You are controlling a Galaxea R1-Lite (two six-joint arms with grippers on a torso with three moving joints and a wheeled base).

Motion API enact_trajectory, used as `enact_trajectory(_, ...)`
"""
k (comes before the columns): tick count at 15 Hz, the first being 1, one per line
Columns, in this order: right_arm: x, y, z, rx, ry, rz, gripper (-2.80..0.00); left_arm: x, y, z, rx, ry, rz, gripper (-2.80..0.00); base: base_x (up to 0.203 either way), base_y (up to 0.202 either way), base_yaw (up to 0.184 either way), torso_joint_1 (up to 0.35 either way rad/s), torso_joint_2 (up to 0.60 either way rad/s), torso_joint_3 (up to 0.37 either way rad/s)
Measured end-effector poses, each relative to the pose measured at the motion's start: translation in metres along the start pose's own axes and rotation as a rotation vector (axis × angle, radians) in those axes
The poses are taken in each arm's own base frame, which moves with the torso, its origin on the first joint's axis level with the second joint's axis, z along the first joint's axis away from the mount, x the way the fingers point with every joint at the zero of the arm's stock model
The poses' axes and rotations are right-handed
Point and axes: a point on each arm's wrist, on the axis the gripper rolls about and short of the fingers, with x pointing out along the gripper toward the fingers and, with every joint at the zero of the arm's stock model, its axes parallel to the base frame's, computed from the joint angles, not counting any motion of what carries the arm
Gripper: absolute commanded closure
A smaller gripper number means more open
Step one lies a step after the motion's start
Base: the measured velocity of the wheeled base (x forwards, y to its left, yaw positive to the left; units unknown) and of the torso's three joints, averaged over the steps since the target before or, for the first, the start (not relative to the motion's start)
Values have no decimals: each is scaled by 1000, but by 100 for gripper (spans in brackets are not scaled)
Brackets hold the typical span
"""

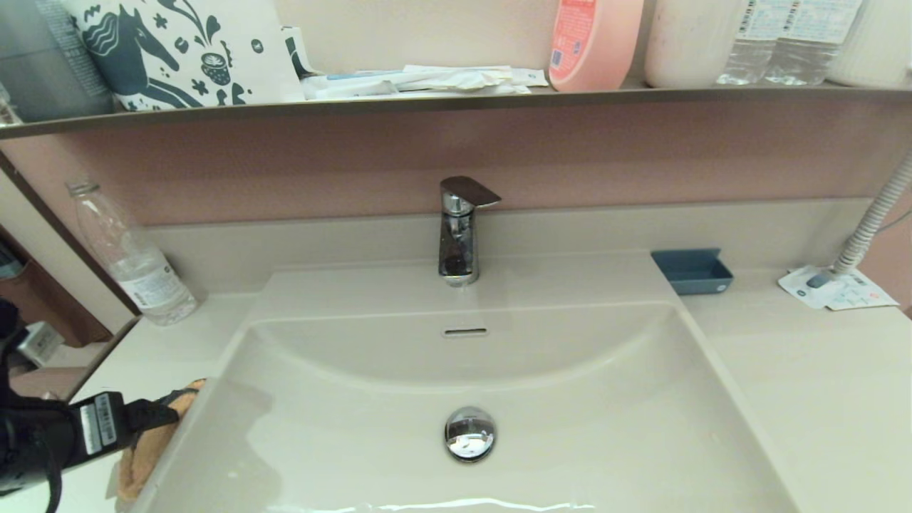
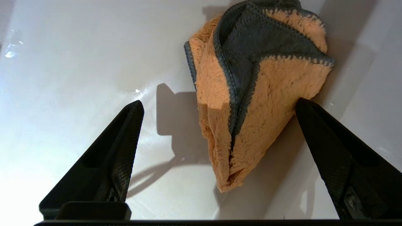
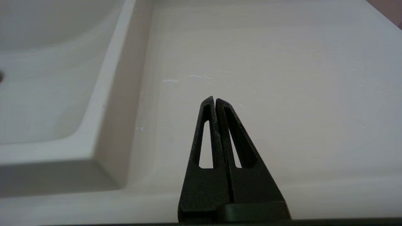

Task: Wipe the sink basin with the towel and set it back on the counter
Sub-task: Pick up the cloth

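Observation:
The left gripper grabs the orange-yellow towel [image 2: 251, 103] by its narrow tapered end [image 2: 232, 164] next, to wipe the sink basin.
The orange-yellow towel [image 2: 251, 103] with dark grey edging lies crumpled on the beige counter [image 2: 78, 62], hard against the raised left rim of the sink basin [image 1: 570, 399]. My left gripper [image 2: 219, 103] is open, one finger on each side of the towel and the far finger touching its edge. In the head view the towel [image 1: 146, 456] peeks out under the left gripper [image 1: 160, 417] at the lower left. My right gripper [image 3: 215, 99] is shut and empty over the counter [image 3: 282, 78] right of the basin [image 3: 37, 94]; the head view does not show it.
A chrome faucet [image 1: 459, 235] stands behind the basin and a round drain stopper [image 1: 469, 432] sits in its floor. A plastic bottle [image 1: 135, 263] is at the back left. A blue dish [image 1: 692, 272], printed papers [image 1: 837, 288] and a hose [image 1: 873, 221] are at the back right.

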Motion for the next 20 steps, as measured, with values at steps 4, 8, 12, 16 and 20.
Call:
enact_trajectory(4,0,0,0,0,0,0,0,12,-1,-3,-1,-3,-30,-280,0,0,0,0,0,0)
enact_trajectory(8,0,0,0,0,0,0,0,24,-2,-3,-3,7,-42,-280,0,0,0,0,0,0)
enact_trajectory(12,0,0,0,0,0,0,0,38,-3,-5,-2,16,-42,-280,0,0,0,0,0,0)
enact_trajectory(16,0,0,0,0,0,0,0,47,-3,-7,2,9,-48,0,0,0,0,0,0,0)
enact_trajectory(20,0,0,0,0,0,0,0,44,-3,-2,0,-4,-47,0,0,0,0,0,0,0)
